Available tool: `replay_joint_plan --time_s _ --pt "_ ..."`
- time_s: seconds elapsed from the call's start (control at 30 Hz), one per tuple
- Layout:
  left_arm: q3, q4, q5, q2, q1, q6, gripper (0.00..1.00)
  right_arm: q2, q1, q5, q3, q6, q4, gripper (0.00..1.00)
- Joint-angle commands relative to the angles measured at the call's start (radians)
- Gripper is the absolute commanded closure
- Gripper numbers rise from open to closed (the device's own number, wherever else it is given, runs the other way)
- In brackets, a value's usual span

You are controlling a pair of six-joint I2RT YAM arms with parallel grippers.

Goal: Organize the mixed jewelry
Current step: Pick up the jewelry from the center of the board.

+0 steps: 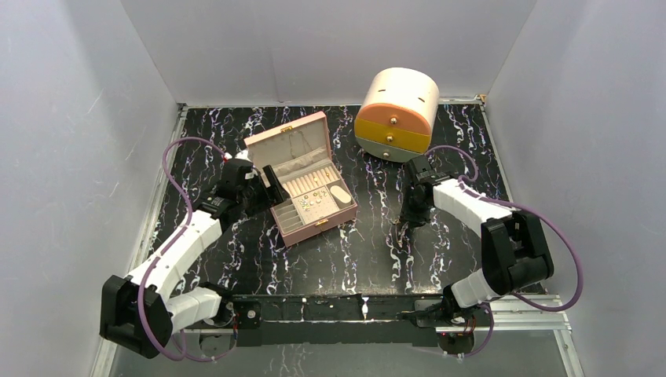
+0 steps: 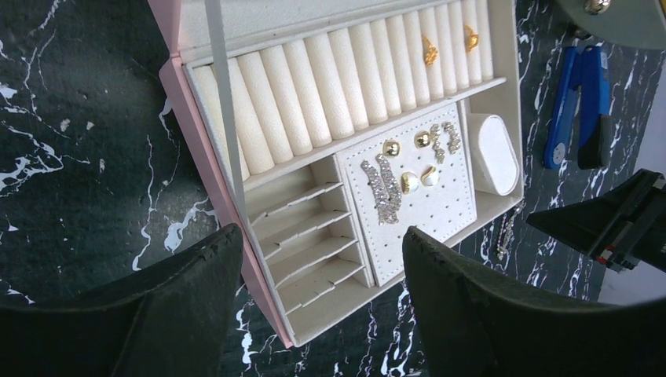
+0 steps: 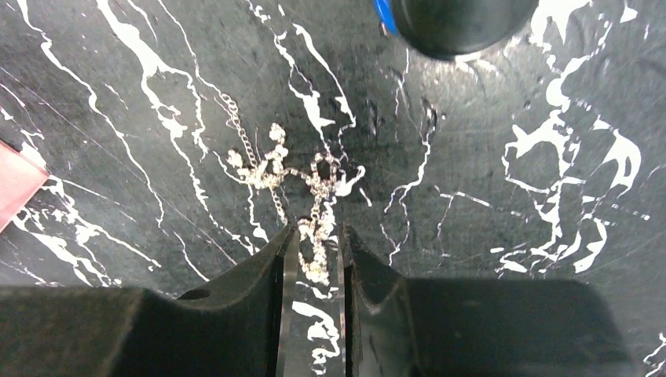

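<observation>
My right gripper picks up the tangled silver chain (image 3: 316, 270) by its bunched middle next, leaving the chain's outer loops free to untangle for sorting.
The mixed jewelry shows in two places. A tangled silver chain (image 3: 290, 177) lies on the black marble table, its lower end between the fingertips of my right gripper (image 3: 316, 236), which stands slightly open and is not pinching it. Gold and sparkly earrings (image 2: 408, 182) sit on the perforated pad of the open pink jewelry box (image 2: 228, 204), and gold rings (image 2: 430, 51) are tucked in its ring rolls. My left gripper (image 2: 322, 236) hovers wide open and empty over the box's near corner. From above, the right gripper (image 1: 406, 224) points down at the chain (image 1: 395, 239), right of the box (image 1: 259, 149).
A round cream cabinet with orange, yellow and grey drawers (image 1: 397, 114) stands at the back right. A blue stapler lies beside the box near that cabinet. Grey walls close in the table on three sides.
</observation>
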Motion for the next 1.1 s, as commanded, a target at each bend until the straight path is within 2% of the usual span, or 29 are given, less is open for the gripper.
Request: replay_joint_plan --time_s 0.0,0.3,0.5,0.7,0.9,1.07 --pt "0.061 -0.015 -0.040 -0.046 0.006 0.021 0.28 0.002 -0.002 0.034 0.009 -0.084 0.075 0.67" --pt "0.064 -0.016 -0.049 -0.047 0.006 0.011 0.28 -0.002 0.038 -0.049 0.011 -0.145 0.134 0.67" --pt "0.068 -0.011 -0.049 -0.043 0.005 0.007 0.28 0.098 0.068 -0.022 0.029 -0.140 0.094 0.68" --pt "0.065 -0.013 -0.049 -0.059 0.006 0.002 0.28 0.122 0.074 -0.003 0.014 -0.125 0.084 0.72" --pt "0.063 -0.017 -0.121 -0.109 0.005 0.022 0.19 0.166 0.089 0.022 0.027 -0.121 0.045 0.79" --pt "0.068 -0.022 -0.156 -0.159 0.006 0.054 0.16 0.196 0.120 0.032 0.045 -0.103 0.013 0.78"
